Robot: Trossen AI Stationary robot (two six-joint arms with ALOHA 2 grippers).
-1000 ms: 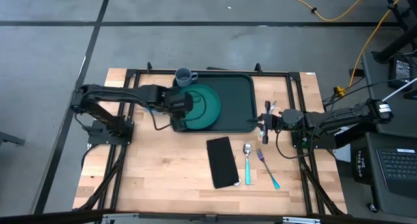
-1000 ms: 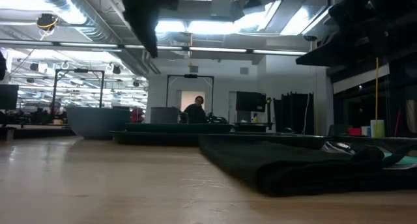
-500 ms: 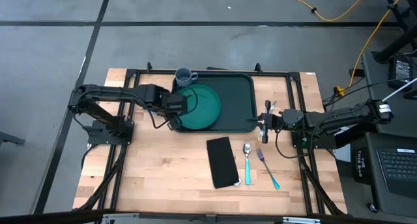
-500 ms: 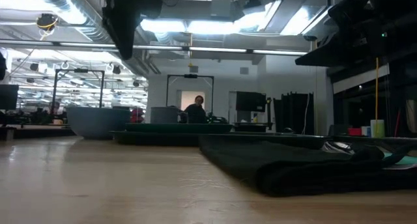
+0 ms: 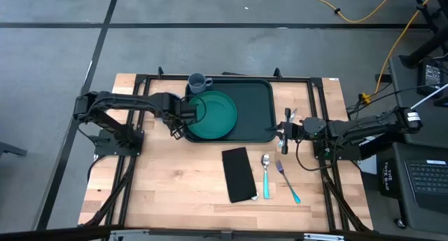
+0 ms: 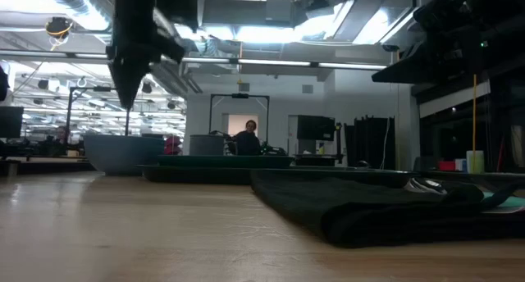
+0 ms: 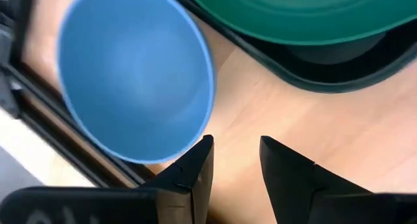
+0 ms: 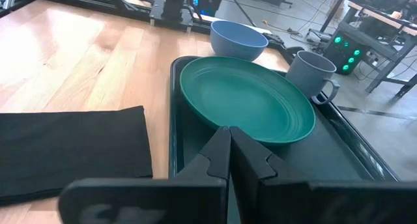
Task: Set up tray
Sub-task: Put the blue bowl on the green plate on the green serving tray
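Note:
Next, the left gripper grabs the blue bowl by its rim point(image 7: 208, 94), to set the bowl on the tray with the green plate point(image 7: 303, 12).
The dark green tray point(image 5: 255, 101) lies at the table's far middle, with the round green plate point(image 5: 218, 116) flat in its left half. A grey mug point(image 5: 199, 81) stands at the tray's far left corner. A blue bowl point(image 7: 137, 74) sits on the wood just left of the tray, mostly under my left arm in the high view. My left gripper point(image 7: 236, 160) hangs open above the table beside the bowl and the tray's left edge point(image 5: 187, 116). My right gripper point(image 8: 229, 136) is shut at the tray's right near corner point(image 5: 282, 132). My right gripper is shut above the tray's right near corner, coming in level from the table's right. Its fingers are well above the rim there, so it does not touch the tray.
A black folded napkin point(image 5: 239, 174) lies on the wood near the tray, with a spoon point(image 5: 266, 174) and a fork point(image 5: 287, 181), both with teal handles, to its right. Bare wood stretches along the table's left and near sides.
My left gripper has drawn back from over the plate toward the table's left edge and has come down a little; it now hangs past the tray's left rim, by the bowl. The plate lies uncovered in the tray. My right arm has kept still.

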